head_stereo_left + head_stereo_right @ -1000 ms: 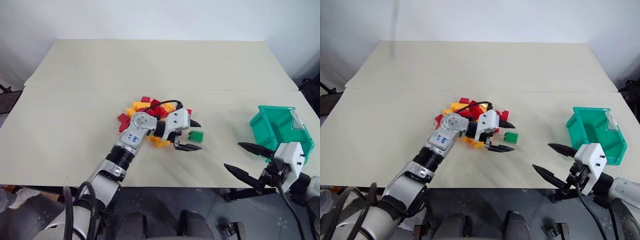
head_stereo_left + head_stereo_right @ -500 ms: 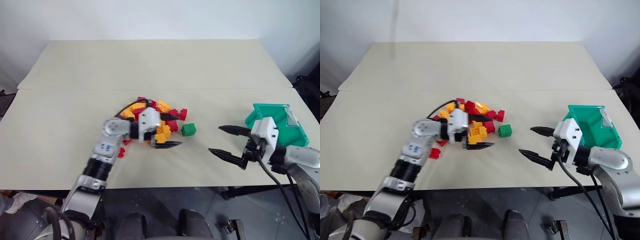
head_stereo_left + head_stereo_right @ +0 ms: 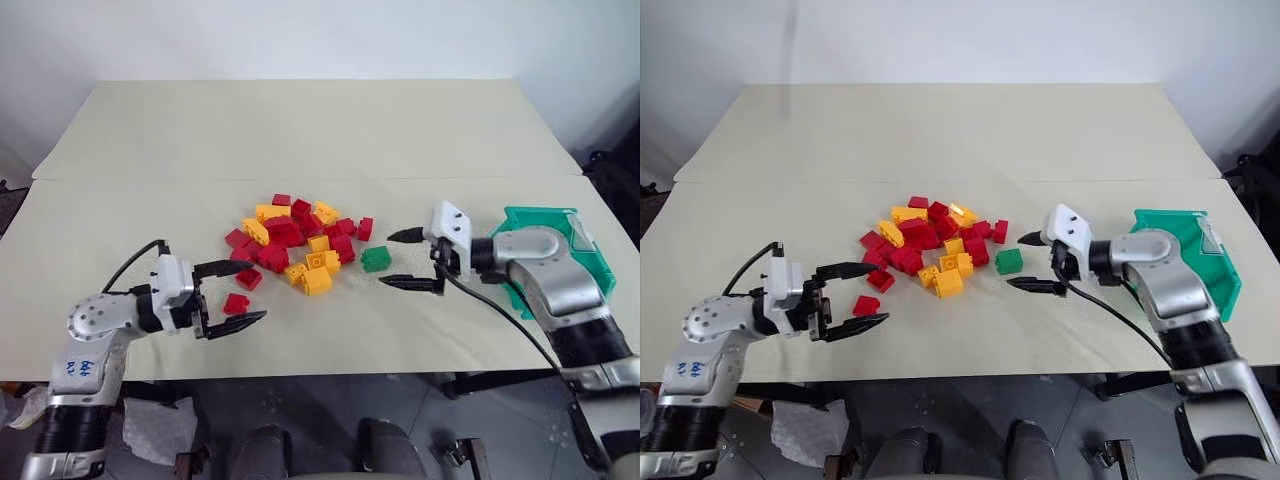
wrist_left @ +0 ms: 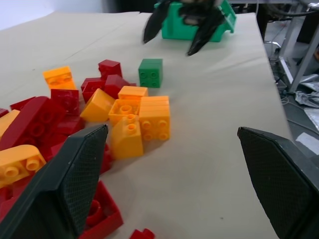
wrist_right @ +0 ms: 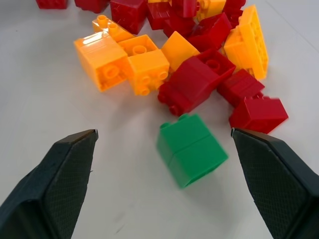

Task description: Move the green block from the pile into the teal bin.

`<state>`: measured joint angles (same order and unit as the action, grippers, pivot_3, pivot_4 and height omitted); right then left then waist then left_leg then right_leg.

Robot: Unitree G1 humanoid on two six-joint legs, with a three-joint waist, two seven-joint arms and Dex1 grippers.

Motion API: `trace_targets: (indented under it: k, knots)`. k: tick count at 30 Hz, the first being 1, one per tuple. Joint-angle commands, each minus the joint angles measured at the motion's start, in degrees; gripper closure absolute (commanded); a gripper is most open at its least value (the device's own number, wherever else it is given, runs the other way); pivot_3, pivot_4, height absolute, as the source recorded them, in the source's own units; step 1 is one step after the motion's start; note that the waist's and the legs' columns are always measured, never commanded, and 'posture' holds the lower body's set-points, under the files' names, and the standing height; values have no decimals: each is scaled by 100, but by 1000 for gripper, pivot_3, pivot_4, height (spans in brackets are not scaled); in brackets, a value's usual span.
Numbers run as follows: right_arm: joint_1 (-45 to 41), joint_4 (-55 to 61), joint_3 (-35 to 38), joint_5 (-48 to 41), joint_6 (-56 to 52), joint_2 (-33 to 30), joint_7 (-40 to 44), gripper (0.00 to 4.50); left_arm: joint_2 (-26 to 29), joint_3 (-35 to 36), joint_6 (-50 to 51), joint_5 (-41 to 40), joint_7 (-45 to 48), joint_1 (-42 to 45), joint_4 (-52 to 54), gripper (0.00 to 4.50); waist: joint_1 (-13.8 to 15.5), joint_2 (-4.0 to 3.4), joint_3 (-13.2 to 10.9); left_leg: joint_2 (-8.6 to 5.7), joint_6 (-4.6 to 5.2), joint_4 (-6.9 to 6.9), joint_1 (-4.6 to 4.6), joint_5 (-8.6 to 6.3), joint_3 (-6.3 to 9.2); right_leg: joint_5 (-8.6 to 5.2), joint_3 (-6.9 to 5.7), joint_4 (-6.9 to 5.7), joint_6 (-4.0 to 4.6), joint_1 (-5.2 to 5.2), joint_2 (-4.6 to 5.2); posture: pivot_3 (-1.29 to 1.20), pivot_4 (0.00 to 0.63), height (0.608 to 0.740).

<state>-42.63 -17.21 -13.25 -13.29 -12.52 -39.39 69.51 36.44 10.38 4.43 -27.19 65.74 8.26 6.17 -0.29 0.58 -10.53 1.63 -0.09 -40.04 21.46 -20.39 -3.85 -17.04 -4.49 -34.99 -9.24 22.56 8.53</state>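
My right gripper's fingers stop short of the green block's sides, so it is too early to close. The gripper should move about 3 cm toward the green block and the pile and lower about 2 cm first.
The green block (image 3: 376, 259) lies on the table just right of the pile (image 3: 295, 240) of red and yellow bricks, apart from it. My right gripper (image 3: 385, 260) is open beside the block's right side, its fingertips still short of the sides they would grip. In the right wrist view the green block (image 5: 192, 149) sits between and just ahead of the fingers (image 5: 60, 174). The teal bin (image 3: 590, 255) stands at the table's right edge, behind my right forearm. My left gripper (image 3: 250, 289) is open near the front left, its fingers spread around a stray red brick (image 3: 237, 303) lying on the table.
The beige table (image 3: 300, 130) stretches far behind the pile, with a seam across its middle. The front edge runs closer to my left gripper than to my right. In the left wrist view the teal bin (image 4: 175, 27) and the right gripper (image 4: 174, 42) appear beyond the green block (image 4: 150, 72).
My left gripper has drawn back from the pile to the front left, staying open. The right gripper has come in from the bin side toward the green block. The bricks lie about where they were.
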Motion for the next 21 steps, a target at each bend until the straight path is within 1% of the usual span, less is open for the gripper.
trace_targets:
  k: [1,5,8,10,11,12,19,20,21]
  knots:
    - [-591,-1115,-175,425,862,222,432,0,31,67,156,-210,-127,-103,371,113,-12,0,0,0,-1,0,-1,0,1,0,-2,-3,0,0,0,0,150,740]
    - [-1116,-2125,-252,654,1281,510,805,0,-19,-22,269,-210,-252,-65,510,113,-43,-1,0,1,-2,4,-1,-1,0,0,-3,-3,0,2,-1,0,150,740]
    - [-1515,-2998,-405,1006,1650,666,1032,0,-35,-79,301,-220,-254,-67,566,113,-94,-1,-1,1,-4,4,-1,-2,1,0,-6,-3,0,2,-1,0,150,740]
    - [-1684,-3379,-339,1052,1745,764,1093,0,-36,-92,310,-214,-258,-43,547,113,-138,-2,-1,1,-4,5,-1,-2,2,0,-7,-4,0,2,-1,0,150,740]
    - [-1742,-3518,-314,1071,1754,792,1171,386,-37,-104,311,-207,-261,-30,538,0,-152,-2,-1,2,-5,6,-1,-2,2,0,-7,-3,0,2,-1,0,150,740]
    - [-1760,-3576,-315,1086,1818,781,1334,598,-37,-116,314,-203,-263,-14,531,0,-161,-3,-2,3,-6,7,-1,-2,3,0,-8,-4,0,2,-1,0,150,740]
    - [-1604,-3409,93,841,1939,755,1579,2924,-71,-208,306,-199,-257,87,464,0,-165,-11,-6,4,-8,7,-1,-2,3,0,-8,-4,0,2,-1,0,150,740]
    - [-1513,-3293,166,777,1939,728,1632,3127,-87,-239,304,-197,-253,112,450,0,-161,-11,-7,4,-8,7,-1,-2,3,0,-8,-4,0,2,-2,0,150,740]
    - [-1435,-3187,221,733,1930,703,1668,3127,-101,-264,303,-195,-249,135,436,0,-151,-11,-7,4,-9,7,-1,-2,3,0,-8,-3,0,2,-1,0,150,740]
